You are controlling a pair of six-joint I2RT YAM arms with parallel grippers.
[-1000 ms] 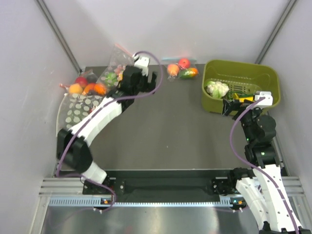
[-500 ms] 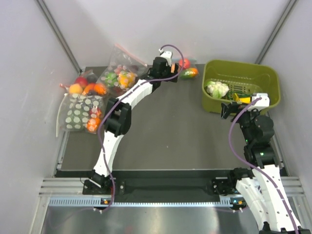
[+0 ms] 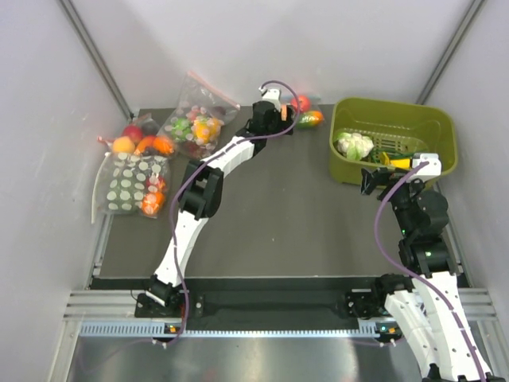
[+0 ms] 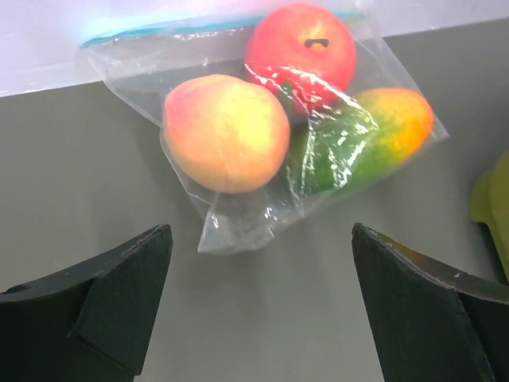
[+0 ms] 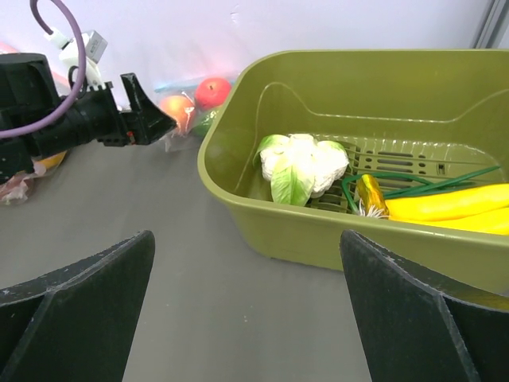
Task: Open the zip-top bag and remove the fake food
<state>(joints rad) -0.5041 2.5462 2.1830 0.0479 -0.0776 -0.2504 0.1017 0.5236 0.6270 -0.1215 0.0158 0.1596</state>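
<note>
I need my left gripper to grab the zip-top bag by its near corner (image 4: 230,231) next, so the bag's light-blue zip stays free to open.
The zip-top bag (image 4: 238,216) lies on the dark table against the back wall, its light-blue zip strip (image 4: 159,30) at the far side. Inside it is the fake food: a red round fruit (image 4: 301,46), a peach-orange one (image 4: 227,131) and a green-and-orange one (image 4: 362,143). My left gripper (image 4: 260,239) is open, just short of the bag's near corner, with nothing between its fingers. From above, the left gripper (image 3: 285,119) covers the bag's (image 3: 312,118) left part. My right gripper (image 5: 246,239) is open and holds nothing in front of the green bin.
The olive-green bin (image 3: 433,121) at the back right holds a cauliflower (image 5: 306,163) and yellow pieces (image 5: 445,203). A clear bag with a pink-red zip (image 3: 195,121), a white-dotted bag (image 3: 131,183) and another bag of fruit (image 3: 139,142) lie at the back left.
My left arm has swung right from the bags at the back left to the zip-top bag at the back middle. The right arm has barely moved.
</note>
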